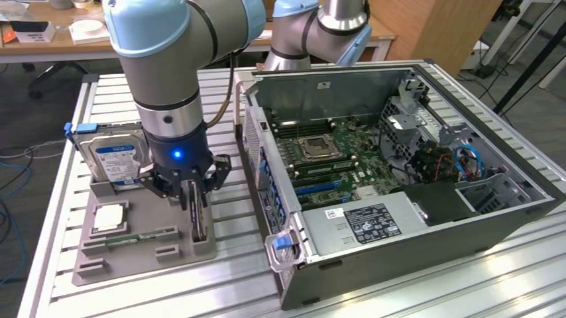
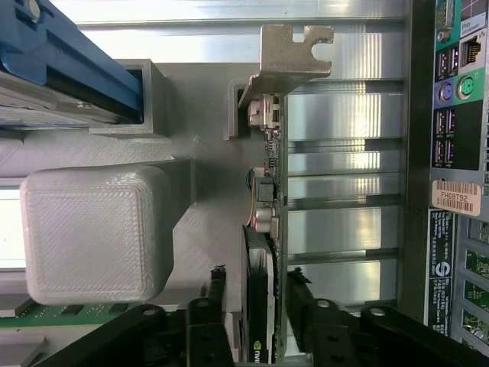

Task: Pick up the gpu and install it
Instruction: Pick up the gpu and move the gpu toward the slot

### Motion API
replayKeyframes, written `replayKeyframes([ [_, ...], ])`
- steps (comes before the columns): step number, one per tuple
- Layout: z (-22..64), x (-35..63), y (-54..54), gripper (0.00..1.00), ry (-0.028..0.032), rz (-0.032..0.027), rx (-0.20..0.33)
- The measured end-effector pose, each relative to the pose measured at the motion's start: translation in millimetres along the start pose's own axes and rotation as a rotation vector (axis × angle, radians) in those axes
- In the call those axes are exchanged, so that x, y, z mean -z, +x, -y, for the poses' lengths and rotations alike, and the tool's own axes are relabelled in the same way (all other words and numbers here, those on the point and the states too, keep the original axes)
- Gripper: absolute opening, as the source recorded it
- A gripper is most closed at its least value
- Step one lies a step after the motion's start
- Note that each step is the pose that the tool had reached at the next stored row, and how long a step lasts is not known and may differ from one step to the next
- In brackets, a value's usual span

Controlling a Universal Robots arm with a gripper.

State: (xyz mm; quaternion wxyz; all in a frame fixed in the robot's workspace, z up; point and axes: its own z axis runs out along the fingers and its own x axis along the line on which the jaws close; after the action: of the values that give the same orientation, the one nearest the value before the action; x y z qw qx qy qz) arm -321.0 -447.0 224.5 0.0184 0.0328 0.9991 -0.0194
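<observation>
The robot's gripper will next grab the GPU by its upper edge (image 2: 261,306), so the GPU's silvery bracket (image 2: 283,63) stays free to fit the computer case.
The gpu (image 1: 196,213) stands on edge in a slot of the grey holder tray (image 1: 132,255), left of the open computer case (image 1: 398,192) in the exterior view. In the wrist view the gpu (image 2: 263,229) is a thin dark card seen edge-on, with its silvery bracket (image 2: 286,53) at the far end. My gripper (image 1: 195,189) is lowered over the card's upper edge. The black fingers (image 2: 218,290) stand on either side of the card with a small gap on each side, so the gripper (image 2: 256,283) is open around it.
The tray also holds a hard drive (image 1: 115,156) with a blue-white label, a CPU (image 1: 108,216) and a green memory stick (image 1: 137,235). The case lies open with its motherboard (image 1: 327,152) exposed. A second arm (image 1: 309,33) stands behind. The case's rear ports (image 2: 458,153) are close beside the card.
</observation>
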Motion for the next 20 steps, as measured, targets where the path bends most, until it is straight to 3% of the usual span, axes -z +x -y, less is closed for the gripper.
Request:
replayKeyframes([
  [1, 0.0, 0.0, 0.0, 0.45, -0.0001, 0.0, 0.0],
  [2, 0.0, 0.0, 0.0, 0.39, 0.0, 0.0, 0.0],
  [7, 0.0, 0.6, -0.1, 0.39, 0.0008, 0.0002, 0.0],
  [12, 0.0, 3.2, -0.1, 0.39, 0.0115, 0.0007, 0.0],
  [20, -0.4, 3.2, -0.1, 0.39, 0.0109, 0.0008, 0.0],
])
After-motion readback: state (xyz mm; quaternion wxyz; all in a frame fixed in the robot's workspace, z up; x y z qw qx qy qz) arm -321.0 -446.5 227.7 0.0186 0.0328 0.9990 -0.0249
